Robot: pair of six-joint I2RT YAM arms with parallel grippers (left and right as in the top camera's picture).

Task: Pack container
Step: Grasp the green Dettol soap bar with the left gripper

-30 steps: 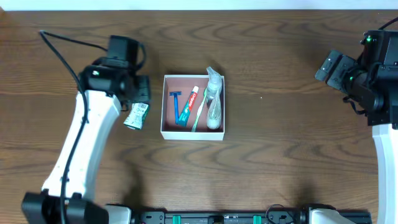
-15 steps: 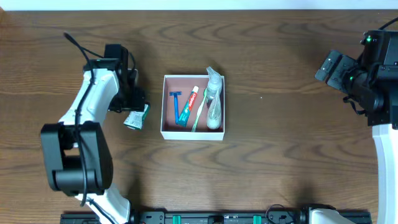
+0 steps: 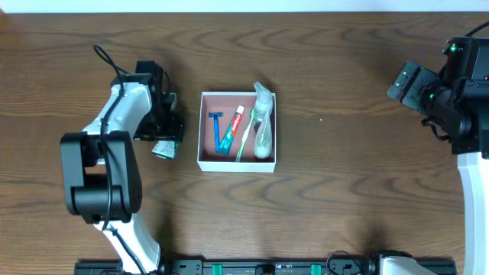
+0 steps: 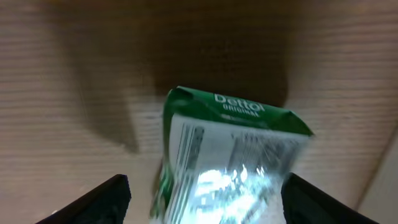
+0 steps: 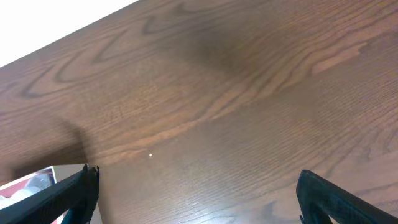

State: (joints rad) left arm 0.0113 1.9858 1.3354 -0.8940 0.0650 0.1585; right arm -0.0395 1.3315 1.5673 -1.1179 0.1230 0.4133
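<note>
The Dettol soap bar should be grabbed by its opposite sides with my left gripper. The bar's green end then stays free to go into the container [image 3: 237, 165].
The container [image 3: 237, 165], a shallow square white-walled box with a pink-brown floor, sits at the table's middle. It holds a blue razor [image 3: 218, 130], a toothpaste tube [image 3: 236, 124], a green toothbrush [image 3: 246, 142] and a clear pump bottle [image 3: 262, 126]. A green Dettol soap packet [image 3: 164, 148] lies on the table left of the container. My left gripper [image 3: 168, 131] is over the packet. In the left wrist view the packet [image 4: 230, 149] lies between the spread fingers of this open gripper [image 4: 205, 205]. My right gripper [image 3: 405, 82] is open and empty at the far right.
The dark wooden table [image 3: 344, 176] has a white strip along its far edge. In the right wrist view the open right gripper [image 5: 199, 199] hangs over bare wood, and a corner of the container [image 5: 34, 179] shows at the lower left.
My left arm has swung round and its gripper has come down over the soap packet, fingers on either side of it. The right arm has not moved.
</note>
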